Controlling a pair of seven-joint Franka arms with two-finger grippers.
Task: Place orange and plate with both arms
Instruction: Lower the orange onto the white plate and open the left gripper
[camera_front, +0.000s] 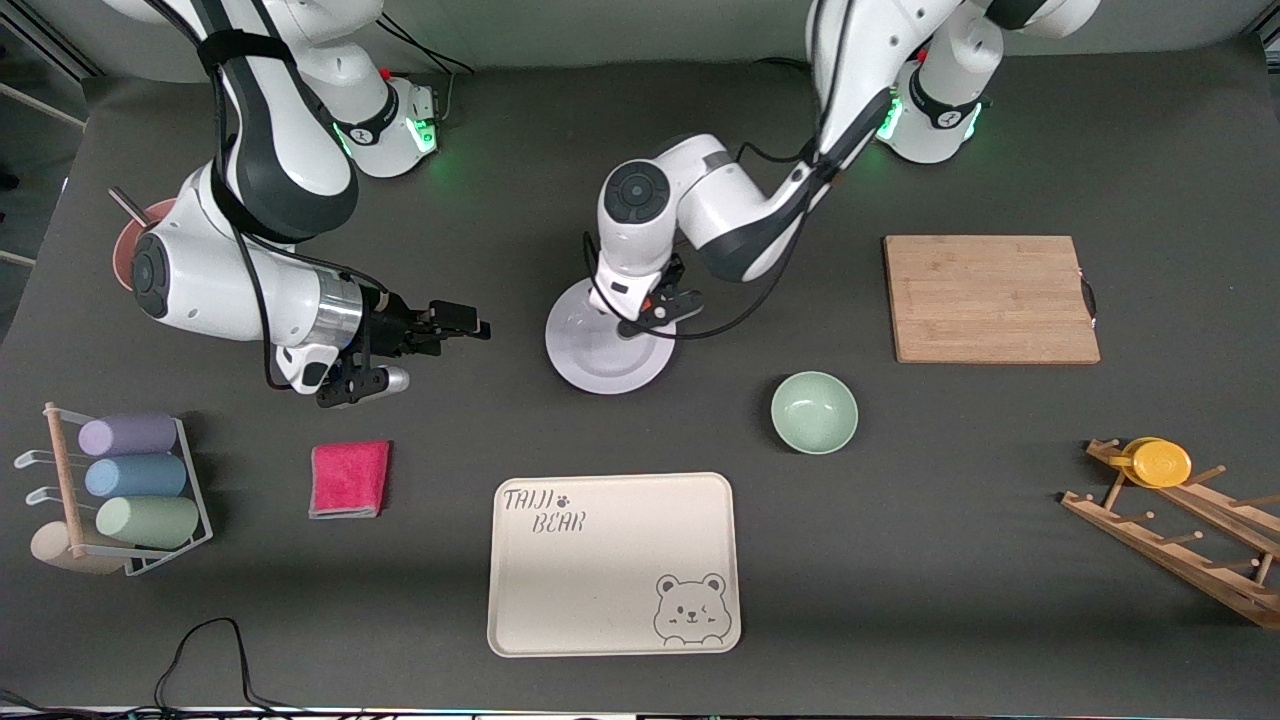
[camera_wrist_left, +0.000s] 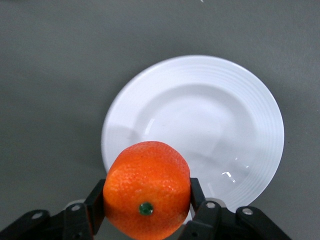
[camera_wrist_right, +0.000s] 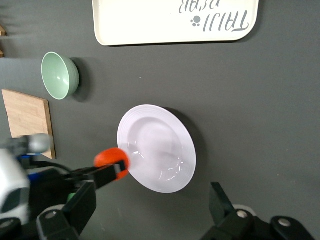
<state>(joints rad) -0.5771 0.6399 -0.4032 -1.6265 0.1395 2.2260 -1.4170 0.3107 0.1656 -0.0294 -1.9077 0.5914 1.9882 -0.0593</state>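
Observation:
The orange (camera_wrist_left: 146, 187) is still hanging above the white plate's near rim (camera_wrist_left: 250, 185) in the left wrist view, so I will lower the orange before my left gripper lets go of it.
The white plate (camera_front: 610, 350) lies flat on the dark table near the middle; it also shows in the left wrist view (camera_wrist_left: 210, 115) and the right wrist view (camera_wrist_right: 157, 150). My left gripper (camera_front: 655, 305) (camera_wrist_left: 145, 197) is shut on the orange (camera_wrist_left: 147, 190) and holds it just over the plate's rim. The orange also shows in the right wrist view (camera_wrist_right: 111, 157). My right gripper (camera_front: 450, 325) (camera_wrist_right: 150, 205) is open and empty, above the table beside the plate toward the right arm's end, facing it.
A pale-green bowl (camera_front: 814, 411) and a cream bear tray (camera_front: 615, 565) lie nearer the front camera than the plate. A wooden cutting board (camera_front: 990, 298) and a peg rack with a yellow mug (camera_front: 1160, 462) are toward the left arm's end. A pink cloth (camera_front: 349, 479) and a cup rack (camera_front: 130, 490) are toward the right arm's end.

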